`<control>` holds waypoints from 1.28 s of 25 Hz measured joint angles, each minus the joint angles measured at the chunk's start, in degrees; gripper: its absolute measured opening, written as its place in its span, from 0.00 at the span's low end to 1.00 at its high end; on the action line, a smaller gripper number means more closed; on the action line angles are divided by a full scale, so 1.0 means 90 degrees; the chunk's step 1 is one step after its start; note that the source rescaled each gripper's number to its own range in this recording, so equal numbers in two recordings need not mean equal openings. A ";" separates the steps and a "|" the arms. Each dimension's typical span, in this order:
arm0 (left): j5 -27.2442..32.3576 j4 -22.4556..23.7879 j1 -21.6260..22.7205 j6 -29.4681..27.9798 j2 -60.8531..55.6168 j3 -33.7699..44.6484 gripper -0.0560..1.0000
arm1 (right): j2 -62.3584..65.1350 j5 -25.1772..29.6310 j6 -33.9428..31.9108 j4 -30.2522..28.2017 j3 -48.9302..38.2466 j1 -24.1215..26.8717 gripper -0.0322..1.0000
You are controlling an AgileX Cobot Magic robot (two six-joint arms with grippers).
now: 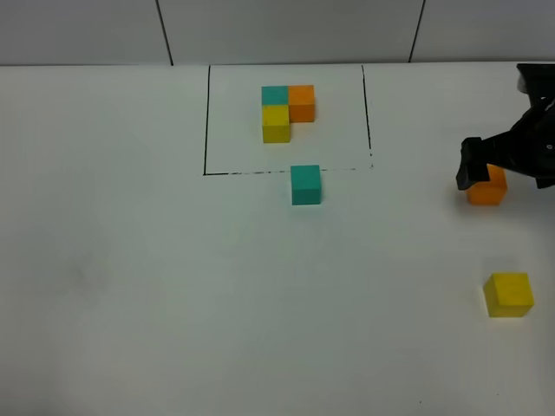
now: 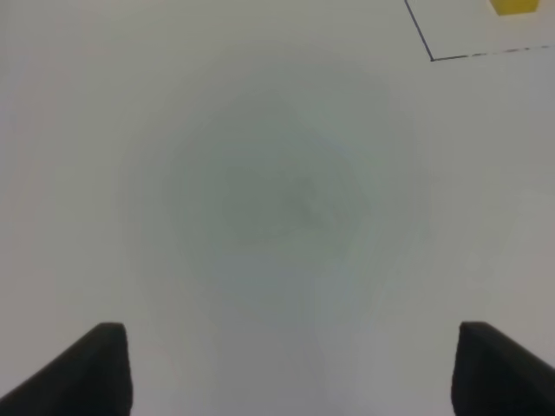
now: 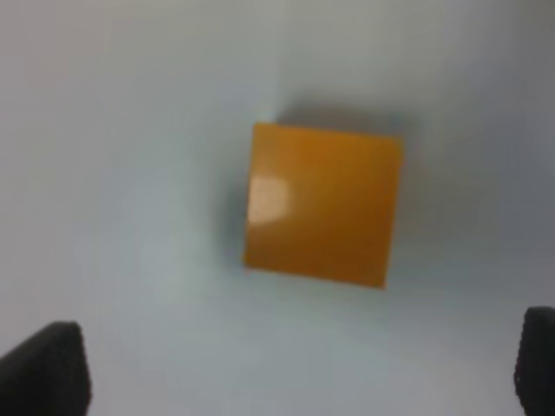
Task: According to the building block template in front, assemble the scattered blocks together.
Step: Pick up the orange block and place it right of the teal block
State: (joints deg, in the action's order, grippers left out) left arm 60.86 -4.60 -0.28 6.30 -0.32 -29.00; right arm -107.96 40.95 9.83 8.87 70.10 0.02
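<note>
I next need to grab the orange cube by its opposite sides with my right gripper, to set it flush against the loose teal cube.
The template, teal, orange and yellow cubes joined in an L, lies inside the black drawn rectangle at the back. A loose teal cube sits just in front of the frame. A loose orange cube sits at the far right; my right gripper hovers over it, open. In the right wrist view the orange cube lies ahead of the spread fingertips. A loose yellow cube sits at the front right. My left gripper is open over bare table.
The white table meets a tiled wall at the back. The left wrist view shows the frame's corner and the template's yellow cube. The left arm is out of the exterior view.
</note>
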 joint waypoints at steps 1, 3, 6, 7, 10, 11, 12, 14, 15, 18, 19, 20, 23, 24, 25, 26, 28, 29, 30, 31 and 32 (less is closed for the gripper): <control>0.0000 0.0000 0.0000 0.0000 0.0000 0.0000 0.83 | -0.0119 0.0000 0.0007 0.0012 0.0123 -0.0036 1.00; 0.0000 0.0000 0.0000 0.0000 0.0000 0.0000 0.83 | -0.0340 0.0000 0.0007 0.0023 0.0326 -0.0088 1.00; 0.0000 0.0000 0.0000 0.0000 0.0000 0.0000 0.83 | -0.0641 -0.0008 0.0007 0.0030 0.0583 -0.0088 1.00; 0.0000 0.0000 0.0000 0.0000 0.0000 0.0000 0.83 | -0.0723 -0.0008 0.0007 0.0035 0.0655 -0.0088 1.00; 0.0000 0.0000 0.0000 0.0000 0.0000 0.0000 0.83 | -0.0968 -0.0043 0.0007 0.0005 0.0773 -0.0088 1.00; 0.0000 0.0000 0.0000 0.0000 0.0000 0.0000 0.83 | -0.1021 -0.0062 -0.0004 -0.0010 0.0792 -0.0088 1.00; 0.0000 0.0000 0.0000 0.0000 0.0000 0.0000 0.83 | -0.1066 -0.0079 -0.0041 -0.0029 0.0816 -0.0088 1.00; 0.0000 0.0000 0.0000 0.0000 0.0000 0.0000 0.83 | -0.1129 -0.0139 -0.0124 -0.0057 0.0831 -0.0080 1.00; 0.0000 0.0000 0.0000 0.0000 0.0000 0.0000 0.83 | -0.1159 -0.0145 -0.0131 -0.0073 0.0836 -0.0080 1.00; 0.0000 0.0000 0.0000 0.0000 0.0000 0.0000 0.83 | -0.1250 -0.0145 -0.0164 -0.0140 0.0836 -0.0067 0.97; 0.0000 0.0000 0.0000 0.0000 0.0000 0.0000 0.83 | -0.1280 -0.0145 -0.0164 -0.0160 0.0838 -0.0067 0.95; 0.0000 0.0000 0.0000 0.0000 0.0000 0.0000 0.83 | -0.1310 -0.0145 -0.0164 -0.0175 0.0838 -0.0067 0.92; -0.0005 0.0000 0.0000 0.0000 0.0000 0.0000 0.83 | -0.1357 -0.0145 -0.0179 -0.0191 0.0838 -0.0067 0.72; -0.0005 0.0000 0.0000 0.0000 0.0000 0.0000 0.83 | -0.1365 -0.0145 -0.0196 -0.0191 0.0838 -0.0067 0.64; -0.0005 0.0000 0.0000 0.0000 0.0000 0.0000 0.83 | -0.1372 -0.0148 -0.0212 -0.0194 0.0838 -0.0067 0.52; -0.0005 0.0000 0.0000 0.0000 0.0000 0.0000 0.83 | -0.1372 -0.0148 -0.0218 -0.0199 0.0838 -0.0067 0.38; -0.0005 0.0000 0.0000 0.0000 0.0000 0.0000 0.83 | -0.1377 -0.0124 -0.0218 -0.0222 0.0838 -0.0067 0.07; -0.0005 0.0000 0.0000 0.0000 0.0000 0.0000 0.83 | -0.1377 -0.0115 -0.0226 -0.0230 0.0843 -0.0067 0.04; -0.0005 0.0000 0.0000 0.0000 0.0000 0.0000 0.83 | -0.1377 -0.0077 -0.0226 -0.0238 0.0851 -0.0067 0.04; -0.0005 0.0000 0.0000 0.0000 0.0000 0.0000 0.83 | -0.1377 -0.0057 -0.0232 -0.0243 0.0859 -0.0067 0.04; -0.0005 0.0000 0.0000 0.0000 0.0000 0.0000 0.83 | -0.1377 -0.0039 -0.0232 -0.0243 0.0858 -0.0067 0.04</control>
State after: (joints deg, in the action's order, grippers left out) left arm 60.81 -4.60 -0.28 6.30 -0.32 -29.00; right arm -120.35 40.60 7.74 6.69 77.82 -0.58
